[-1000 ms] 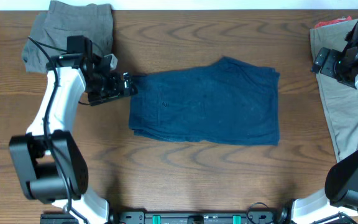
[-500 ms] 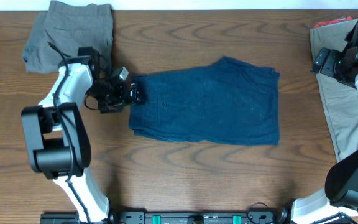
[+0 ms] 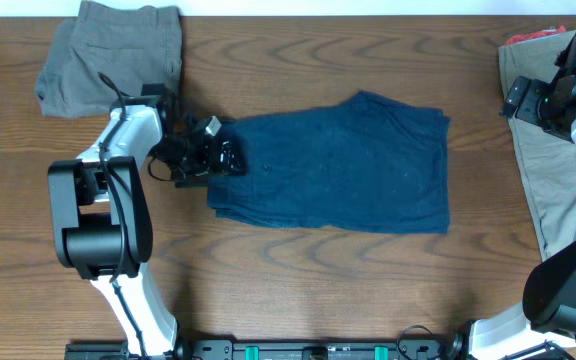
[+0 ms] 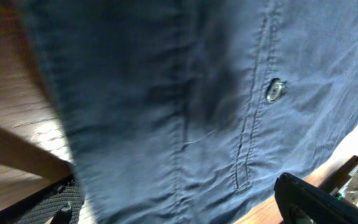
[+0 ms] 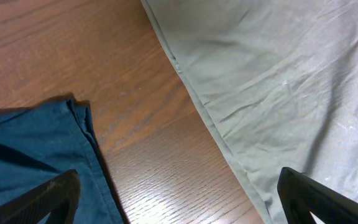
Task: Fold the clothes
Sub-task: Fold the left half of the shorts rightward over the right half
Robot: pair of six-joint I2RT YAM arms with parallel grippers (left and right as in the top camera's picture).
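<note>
My left gripper is to pinch the navy blue shorts' end edge near the pocket seam next, so that it can fold the end of the shorts over.
The navy blue shorts [image 3: 338, 170] lie folded flat in the middle of the table. My left gripper [image 3: 226, 157] is open over their left edge. In the left wrist view the navy cloth [image 4: 166, 93] fills the picture, with a button [image 4: 274, 91] and a pocket seam, and my left gripper [image 4: 179, 214] has its fingers wide apart on either side of the cloth. My right gripper [image 3: 516, 98] is open and empty over the left edge of the khaki-beige shorts [image 3: 553, 170]. In the right wrist view my right gripper [image 5: 179, 205] hovers over bare wood between the navy shorts [image 5: 36, 162] and the khaki shorts [image 5: 278, 81].
Grey shorts [image 3: 108, 50] lie neatly folded at the back left, close behind my left arm. A coral-red garment [image 3: 533, 37] shows at the back right corner, above the khaki pair. The wooden table [image 3: 298, 270] runs to the front edge.
My left gripper has moved right, from beside the navy shorts onto their left edge, and the left arm has swung in. The right arm has not moved.
</note>
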